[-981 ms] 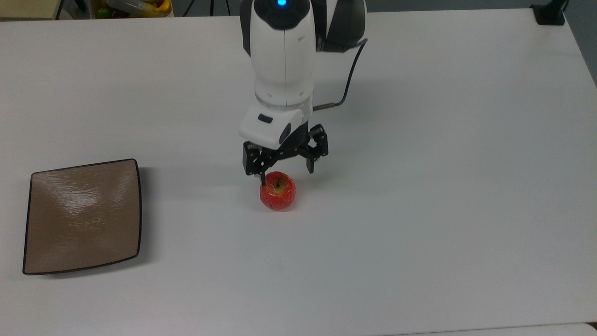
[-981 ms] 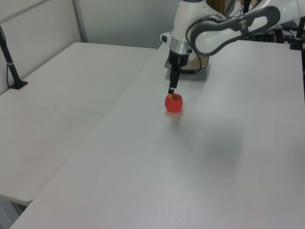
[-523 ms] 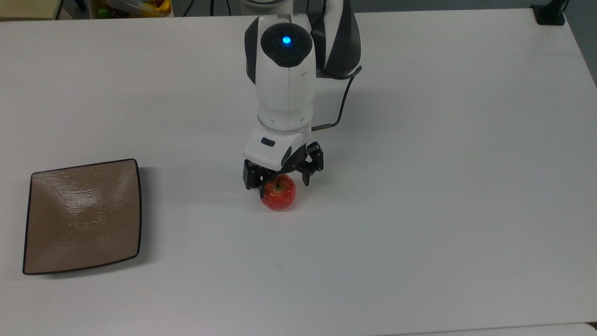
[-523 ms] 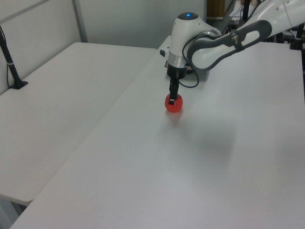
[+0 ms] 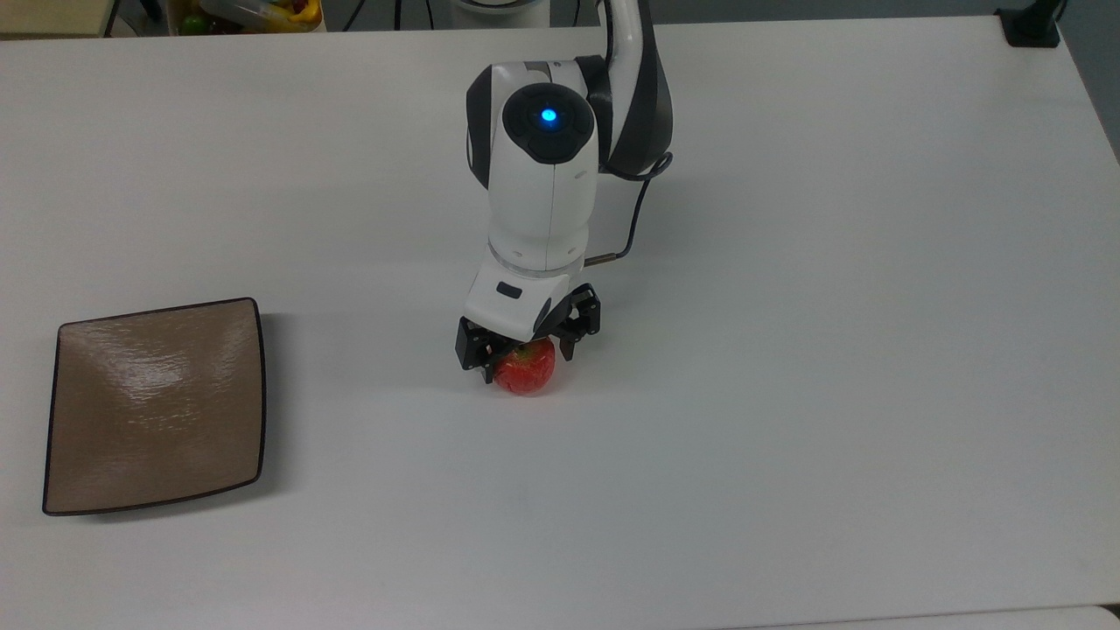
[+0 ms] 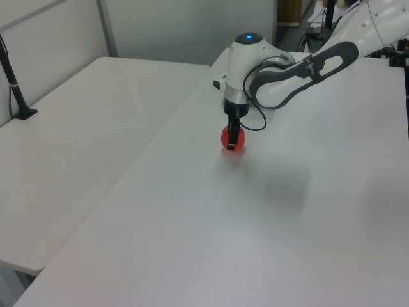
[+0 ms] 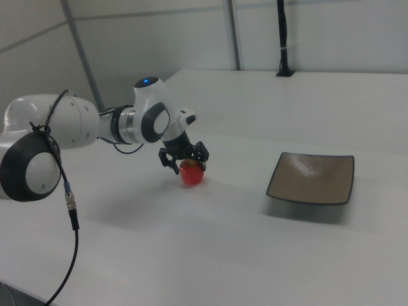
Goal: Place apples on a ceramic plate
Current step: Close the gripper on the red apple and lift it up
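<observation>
I'll next grab the small red apple (image 5: 527, 370) by its round sides to set it on the ceramic plate.
A small red apple (image 5: 527, 370) (image 6: 234, 139) (image 7: 192, 174) rests on the white table near its middle. My gripper (image 5: 525, 360) (image 6: 232, 137) (image 7: 185, 164) is down over it and open, one black finger on each side of the fruit, and the wrist hides the apple's top. The square tan-brown ceramic plate (image 5: 156, 404) (image 7: 312, 177) lies flat with nothing on it at the top view's left, well apart from the apple. In the left view the arm hides the plate.
A black stand base (image 5: 1032, 26) sits at the table's far right corner in the top view. A bin of colourful items (image 5: 254, 13) lies beyond the far edge. In the left view a second white table (image 6: 83, 128) adjoins, with a black pole (image 6: 13, 80).
The gripper has come down from just above the apple until its open fingers straddle it. The apple and plate have stayed where they were.
</observation>
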